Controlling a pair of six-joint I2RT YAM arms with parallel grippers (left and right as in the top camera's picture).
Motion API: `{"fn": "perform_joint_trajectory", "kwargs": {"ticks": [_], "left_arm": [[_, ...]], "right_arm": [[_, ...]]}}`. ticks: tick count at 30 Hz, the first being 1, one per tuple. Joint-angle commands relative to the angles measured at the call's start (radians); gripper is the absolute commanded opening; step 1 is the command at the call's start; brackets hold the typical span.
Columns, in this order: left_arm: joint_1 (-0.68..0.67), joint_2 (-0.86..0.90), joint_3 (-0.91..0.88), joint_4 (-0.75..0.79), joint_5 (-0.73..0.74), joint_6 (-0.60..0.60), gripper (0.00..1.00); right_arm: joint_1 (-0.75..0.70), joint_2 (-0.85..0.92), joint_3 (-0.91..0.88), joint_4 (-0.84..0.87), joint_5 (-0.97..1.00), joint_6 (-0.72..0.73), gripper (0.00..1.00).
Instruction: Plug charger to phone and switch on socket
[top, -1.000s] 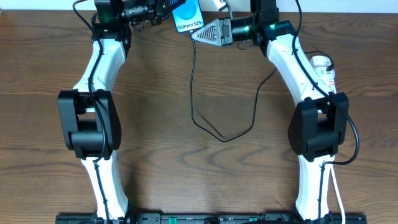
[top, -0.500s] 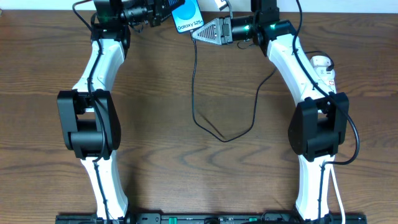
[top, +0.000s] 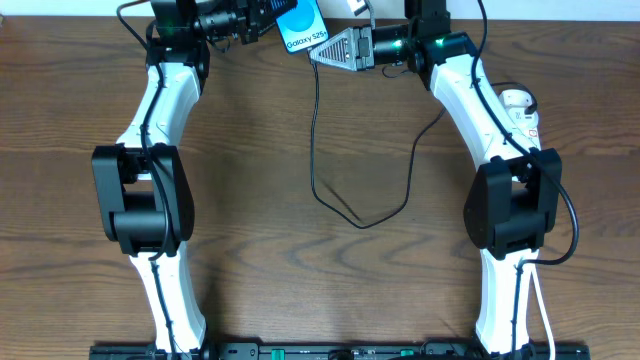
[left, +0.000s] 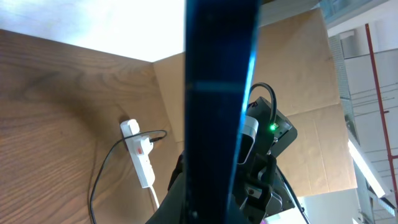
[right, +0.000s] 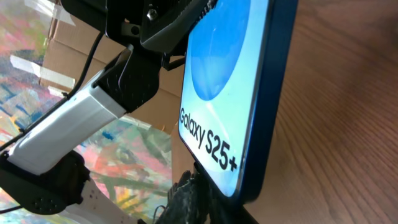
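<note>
The phone's charger plug would stay seated if released. My fingers meet the phone's lower edge (top: 306, 47) (right: 207, 170) above the black cable, so it is time for my right gripper to open now.
My left gripper (top: 268, 18) is shut on the phone (top: 303, 30) and holds it off the table at the far edge. In the left wrist view the phone (left: 217, 93) shows edge-on. In the right wrist view its lit screen (right: 227, 74) reads "Galaxy S25+". My right gripper (top: 318, 55) is shut on the charger's plug tip and presses it against the phone's lower edge (right: 208, 196). The contact itself is hidden. The black charger cable (top: 313, 150) hangs down, loops on the table and runs to the white socket strip (top: 520, 108), half hidden by the right arm. The strip also shows in the left wrist view (left: 142, 158).
The cable loop (top: 360, 222) lies on the brown wooden table between the two arms. The socket strip's white cord (top: 540, 300) runs along the right arm toward the front edge. Cardboard (left: 298, 93) stands beyond the table's left and right edges.
The hanging stretch of cable has shifted slightly to the right. Both arms and the phone have stayed almost still.
</note>
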Motion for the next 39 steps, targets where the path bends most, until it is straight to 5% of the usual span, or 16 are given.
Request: {"fn": "perform_joint_trajectory", "kwargs": {"ticks": [1,24,36,39], "left_arm": [[-0.035,-0.021,0.018,0.005,0.158,-0.005,0.07],[-0.034,-0.021,0.018,-0.031,0.226,-0.005,0.07],[-0.034,-0.021,0.018,-0.03,0.225,-0.005,0.07],[-0.034,-0.021,0.018,-0.029,0.224,-0.005,0.07]], "right_arm": [[0.005,-0.025,0.016,0.018,0.079,-0.003,0.01],[0.002,-0.025,0.015,0.019,0.038,0.002,0.02],[0.002,-0.025,0.015,0.019,0.037,0.002,0.27],[0.001,-0.025,0.016,0.019,0.037,0.002,0.43]]}}
